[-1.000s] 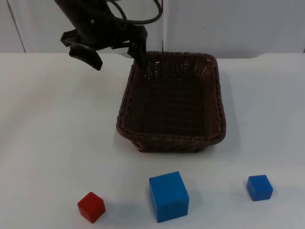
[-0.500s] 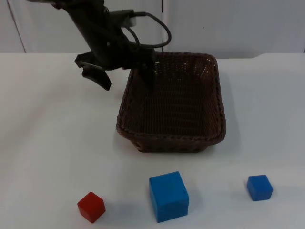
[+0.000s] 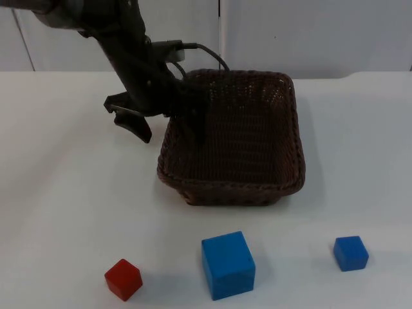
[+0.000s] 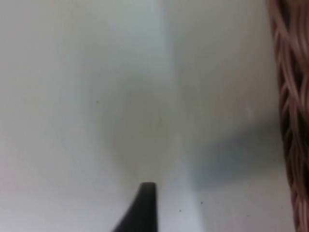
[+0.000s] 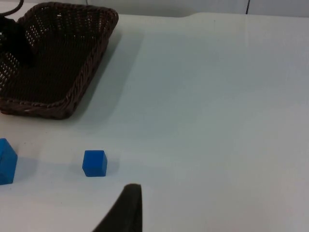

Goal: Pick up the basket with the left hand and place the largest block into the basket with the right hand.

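My left gripper should next grab the basket by its woven rim [image 3: 167,143]. Then the basket's open top stays free for the largest block to go in.
A dark brown wicker basket [image 3: 295,135] stands on the white table, behind the blocks. My left gripper [image 3: 168,127] is open and low over the basket's left rim, one finger outside the wall and the other inside. In the left wrist view the woven rim [image 4: 288,111] runs beside a black fingertip [image 4: 143,205]. The largest block, a blue cube [image 3: 228,264], rests in front of the basket and is partly seen in the right wrist view [image 5: 5,162]. The right arm waits off to the right, with its black fingertip [image 5: 126,210] above bare table.
A small blue cube [image 3: 351,252] [image 5: 94,163] sits front right, and a small red cube [image 3: 123,279] front left. The grey partition wall rises behind the basket [image 5: 63,104].
The left gripper has come down and forward along the basket's left side, from above its back left corner to astride the left rim. Basket and blocks have not moved.
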`<action>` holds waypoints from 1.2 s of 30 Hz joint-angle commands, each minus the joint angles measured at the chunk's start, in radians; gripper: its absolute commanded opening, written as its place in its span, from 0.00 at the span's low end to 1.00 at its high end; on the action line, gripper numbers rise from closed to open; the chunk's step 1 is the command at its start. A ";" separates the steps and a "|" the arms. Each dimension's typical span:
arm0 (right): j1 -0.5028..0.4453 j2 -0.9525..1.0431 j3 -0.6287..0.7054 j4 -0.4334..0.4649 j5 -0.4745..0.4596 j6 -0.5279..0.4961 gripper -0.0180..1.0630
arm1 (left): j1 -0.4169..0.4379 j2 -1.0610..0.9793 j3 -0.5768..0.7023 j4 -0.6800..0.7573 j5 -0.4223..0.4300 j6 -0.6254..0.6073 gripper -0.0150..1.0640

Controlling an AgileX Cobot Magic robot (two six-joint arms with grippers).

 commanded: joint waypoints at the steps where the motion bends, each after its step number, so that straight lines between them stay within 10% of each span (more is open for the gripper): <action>1: -0.006 -0.003 -0.001 -0.005 -0.003 0.002 0.99 | -0.005 -0.002 -0.007 -0.011 0.000 -0.008 0.72; 12: -0.006 -0.003 -0.001 -0.005 -0.003 0.005 0.99 | -0.004 -0.002 -0.007 -0.023 0.002 -0.033 0.01; 36: -0.006 -0.003 -0.001 -0.005 -0.003 0.005 0.99 | -0.004 -0.175 -0.007 -0.061 0.084 -0.061 0.01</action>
